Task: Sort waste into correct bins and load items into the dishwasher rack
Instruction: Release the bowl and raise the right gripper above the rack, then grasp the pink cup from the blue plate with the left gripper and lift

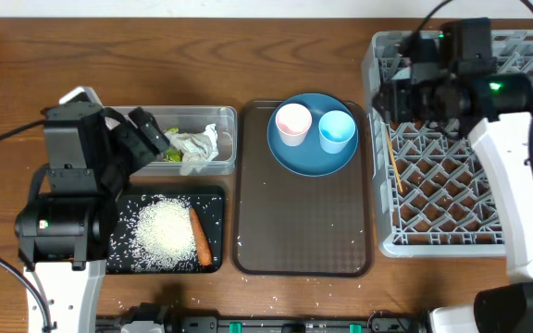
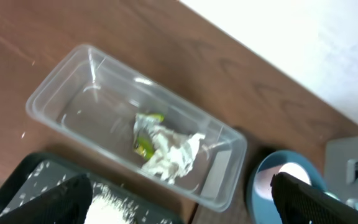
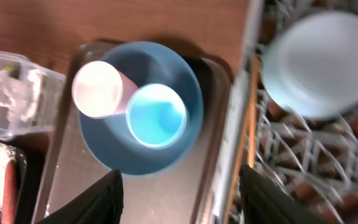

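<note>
The left gripper needs to reach the pink cup (image 1: 292, 123) and grab the cup's rim, so that the cup's bottom end stays free for handing over to the right gripper.
The dark-blue plate (image 1: 308, 159) lies on the brown tray with the pink cup (image 1: 292, 123) and light-blue cup (image 1: 337, 130) standing on it. In the grey rack (image 1: 452, 176) the chopsticks (image 1: 392, 157) lie by the left wall and the light-blue bowl (image 3: 321, 65) rests on the pegs. My right gripper (image 3: 182, 202) hangs open and empty above the rack's left wall. The wrapper (image 1: 192, 146) sits in the clear tub (image 1: 220, 116). Rice (image 1: 163, 231) and the carrot (image 1: 200, 236) lie in the black tray (image 1: 128, 259). Over both bins my left gripper (image 2: 185, 205) is open and empty.
The brown serving tray (image 1: 303, 222) lies between the bins and the rack. Stray rice grains dot the table near the front edge and the tray. The rack's right side runs out of the overhead view.
</note>
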